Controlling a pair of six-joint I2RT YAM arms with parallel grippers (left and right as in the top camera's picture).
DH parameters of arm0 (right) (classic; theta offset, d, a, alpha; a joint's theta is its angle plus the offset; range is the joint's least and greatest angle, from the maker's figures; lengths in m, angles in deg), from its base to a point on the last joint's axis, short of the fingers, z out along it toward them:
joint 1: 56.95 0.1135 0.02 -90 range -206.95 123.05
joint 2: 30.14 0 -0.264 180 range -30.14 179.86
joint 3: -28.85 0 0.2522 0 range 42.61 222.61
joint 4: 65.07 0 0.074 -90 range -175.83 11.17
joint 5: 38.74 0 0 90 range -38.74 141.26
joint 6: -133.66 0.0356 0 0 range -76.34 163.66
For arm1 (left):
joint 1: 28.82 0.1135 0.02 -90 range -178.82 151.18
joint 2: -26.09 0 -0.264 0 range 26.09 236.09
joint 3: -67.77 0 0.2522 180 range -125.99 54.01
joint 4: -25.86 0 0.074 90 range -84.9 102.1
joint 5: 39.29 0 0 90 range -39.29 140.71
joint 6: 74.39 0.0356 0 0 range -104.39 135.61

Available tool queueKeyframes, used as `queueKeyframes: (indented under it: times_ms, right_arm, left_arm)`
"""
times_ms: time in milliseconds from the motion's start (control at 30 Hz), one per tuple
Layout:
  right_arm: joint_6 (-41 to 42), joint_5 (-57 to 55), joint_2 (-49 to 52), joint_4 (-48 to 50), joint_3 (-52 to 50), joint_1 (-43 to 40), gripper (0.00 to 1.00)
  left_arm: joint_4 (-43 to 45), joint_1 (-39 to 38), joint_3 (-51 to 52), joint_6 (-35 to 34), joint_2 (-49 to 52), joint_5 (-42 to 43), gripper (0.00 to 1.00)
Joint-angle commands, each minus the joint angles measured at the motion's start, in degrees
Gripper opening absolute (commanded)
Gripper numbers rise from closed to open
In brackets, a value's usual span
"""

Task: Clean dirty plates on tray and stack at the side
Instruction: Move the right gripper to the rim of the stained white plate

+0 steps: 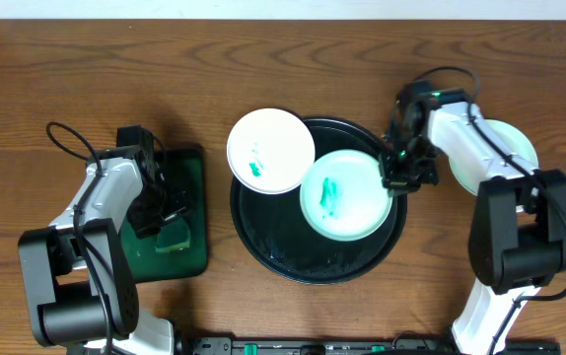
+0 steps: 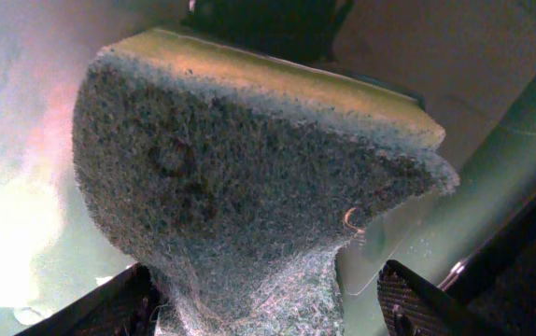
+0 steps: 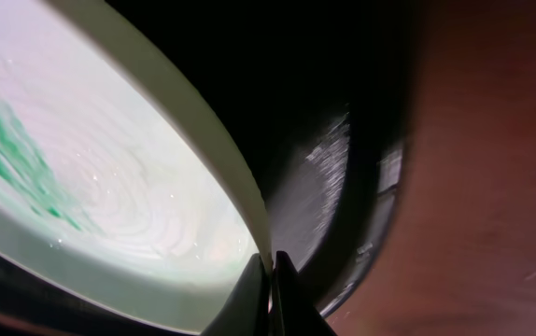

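Note:
My left gripper should close now, because the sponge's (image 2: 249,168) narrow end (image 2: 251,301) is between its open fingers. It would hold the sponge.
The black round tray (image 1: 293,251) lies mid-table. A white plate with a teal smear (image 1: 345,194) is held tilted over it. My right gripper (image 1: 396,177) is shut on that plate's right rim. The right wrist view shows the fingers (image 3: 270,271) pinching the rim of the plate (image 3: 109,187) above the tray's wall (image 3: 343,187). A second smeared plate (image 1: 270,150) overlaps the tray's upper-left rim. A third plate (image 1: 518,146) lies on the table at the right, partly hidden by my right arm. My left gripper (image 1: 165,219) is open around a green sponge (image 2: 249,168), with a gap at the right finger.
The sponge (image 1: 176,237) sits in a dark green rectangular tray (image 1: 192,177) left of the round tray. Both arm bases stand at the table's front edge, and cables loop behind each arm.

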Motion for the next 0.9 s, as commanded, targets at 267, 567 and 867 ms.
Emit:
queueKeyframes:
  times_ms: [267, 567, 867]
  right_arm:
    - [4.2, 0.1, 0.3, -1.7, -5.6, 3.3, 0.01]
    - [2.9, 2.3, 0.4, 7.6, -14.1, 4.0, 0.02]
    - [2.9, 2.7, 0.4, 9.6, -14.9, 5.0, 0.01]
  left_arm:
    - [0.0, 0.1, 0.2, 0.0, 0.4, 0.3, 0.74]
    - [0.2, 0.1, 0.2, 0.0, 0.4, 0.3, 0.63]
    - [0.2, 0.1, 0.2, 1.9, 0.4, -0.1, 0.08]
